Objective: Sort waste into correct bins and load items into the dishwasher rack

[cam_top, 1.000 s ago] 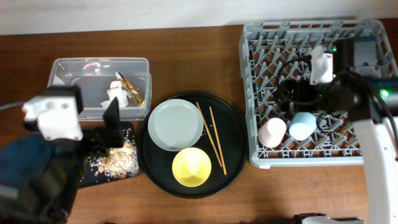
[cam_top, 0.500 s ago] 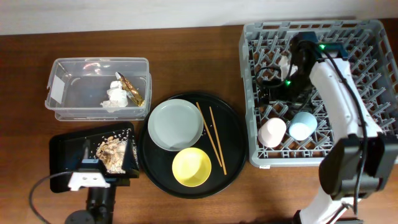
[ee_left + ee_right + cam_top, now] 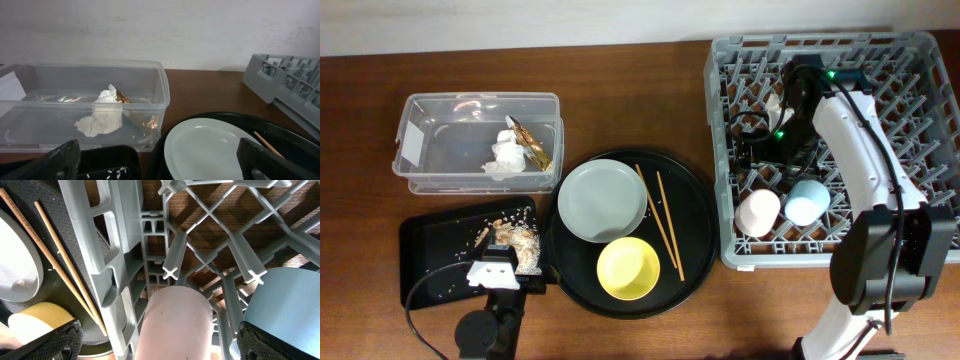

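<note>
My right gripper next needs to pinch the yellow bowl [image 3: 627, 268] by its rim beside the chopsticks, so the rest stays free to load among the rack's wires.
The clear tub [image 3: 420, 170] holds the white napkin [image 3: 503, 152] and gold wrapper [image 3: 532, 145]. Food scraps [image 3: 515, 240] lie on the flat black tray [image 3: 430, 255]. My left gripper [image 3: 510, 252] is low at that tray's front right, open and empty; its wrist view faces the napkin [image 3: 102, 117] and plate [image 3: 210, 150]. The plate [image 3: 602, 200], yellow bowl [image 3: 627, 268] and chopsticks [image 3: 665, 225] lie on the round tray. The pink cup [image 3: 758, 212] and blue cup [image 3: 805, 202] lie in the rack [image 3: 910, 60]. My right gripper [image 3: 772, 160] hovers open above the pink cup [image 3: 177, 320].
The large round black tray [image 3: 695, 200] sits between the bins and the rack. The rack's upright pegs surround both cups. Bare wooden table lies in front of the rack and behind the tub. My right arm reaches over the rack's right half.
My left arm has dropped from high in front of the overhead camera to low at the black tray's front edge. My right arm has come down over the rack.
</note>
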Controlling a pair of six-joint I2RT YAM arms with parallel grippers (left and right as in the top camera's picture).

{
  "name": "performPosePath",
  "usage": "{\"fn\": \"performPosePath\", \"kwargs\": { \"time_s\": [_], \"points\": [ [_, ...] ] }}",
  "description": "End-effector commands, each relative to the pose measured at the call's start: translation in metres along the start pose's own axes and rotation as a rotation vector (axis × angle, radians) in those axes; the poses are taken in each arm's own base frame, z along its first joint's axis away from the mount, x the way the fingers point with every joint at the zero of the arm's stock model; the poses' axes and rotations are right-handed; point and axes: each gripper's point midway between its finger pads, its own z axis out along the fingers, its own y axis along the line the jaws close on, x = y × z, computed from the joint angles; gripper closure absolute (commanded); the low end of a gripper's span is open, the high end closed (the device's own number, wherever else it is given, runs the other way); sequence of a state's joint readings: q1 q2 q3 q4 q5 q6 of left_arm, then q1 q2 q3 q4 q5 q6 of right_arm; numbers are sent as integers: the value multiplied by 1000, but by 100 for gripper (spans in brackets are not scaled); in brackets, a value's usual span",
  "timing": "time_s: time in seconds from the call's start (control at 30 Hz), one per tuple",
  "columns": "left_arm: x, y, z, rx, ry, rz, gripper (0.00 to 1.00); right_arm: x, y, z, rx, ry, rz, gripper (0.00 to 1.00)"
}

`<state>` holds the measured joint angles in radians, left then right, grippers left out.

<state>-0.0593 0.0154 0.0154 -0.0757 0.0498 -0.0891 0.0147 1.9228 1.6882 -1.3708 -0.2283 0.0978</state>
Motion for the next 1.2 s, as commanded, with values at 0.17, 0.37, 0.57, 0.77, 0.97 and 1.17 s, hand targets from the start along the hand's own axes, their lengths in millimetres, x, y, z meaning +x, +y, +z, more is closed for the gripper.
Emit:
{"fn": "performPosePath", "kwargs": {
  "time_s": [0.17, 0.37, 0.57, 0.77, 0.97, 1.17],
  "points": [
    [1, -1, 0, 9, -3, 15, 1, -1, 1, 1, 5, 1, -6, 1],
    [1, -1, 0, 9, -3, 15, 1, -1, 1, 1, 5, 1, -6, 1],
    [1, -1, 0, 9, -3, 15, 1, -1, 3, 1, -6, 2, 9, 1],
    [1, -1, 0, 9, -3, 15, 1, 8, 37, -15, -175, -10, -71, 1],
    [1, -1, 0, 9, -3, 15, 1, 46, 103, -149, -94, -543, -382, 1],
    [1, -1, 0, 9, -3, 15, 1, 145, 176, -157, -268, -514, -564, 1]
  ]
}}
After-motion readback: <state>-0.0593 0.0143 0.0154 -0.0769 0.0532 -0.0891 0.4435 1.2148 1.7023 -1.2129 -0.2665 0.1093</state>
